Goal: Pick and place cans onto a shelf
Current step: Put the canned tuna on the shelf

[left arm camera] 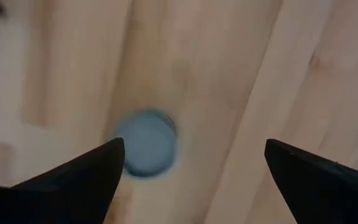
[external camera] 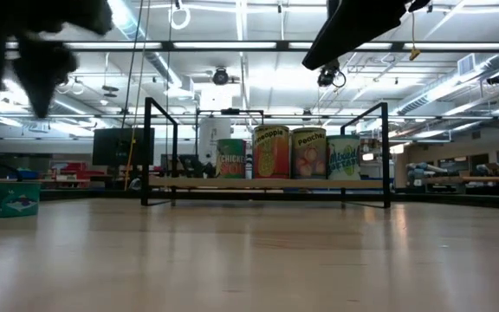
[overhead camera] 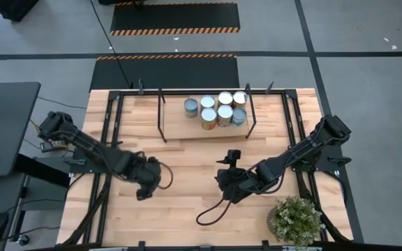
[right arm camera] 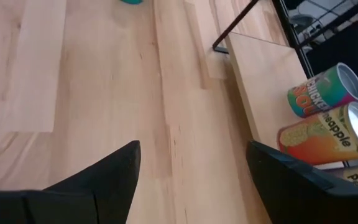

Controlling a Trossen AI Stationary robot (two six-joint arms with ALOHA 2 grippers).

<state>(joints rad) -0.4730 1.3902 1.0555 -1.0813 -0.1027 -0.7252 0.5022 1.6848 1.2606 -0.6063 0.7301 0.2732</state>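
I will set the low can onto the shelf, so I will pick it up with my left gripper by its round side (left arm camera: 169, 124).
Several cans (overhead camera: 216, 110) stand upright in a cluster on the light wooden shelf (overhead camera: 180, 127), which sits at the table's far middle in a black rod frame; the low view shows their labels (external camera: 288, 153). A low can with a blue top (left arm camera: 145, 143) lies on the tabletop at the near left; the low view shows its teal side (external camera: 3, 199). My left gripper (left arm camera: 194, 146) hangs open above it, pointing down, with the can close to one finger. My right gripper (right arm camera: 194, 146) is open over bare wood at the near middle (overhead camera: 227, 188), holding nothing.
A bushy potted plant (overhead camera: 297, 219) stands at the near right corner. A black cable (overhead camera: 211, 211) loops across the table under my right arm. Black rails (overhead camera: 107, 139) run along both table sides. Bare wood lies between the grippers and the shelf.
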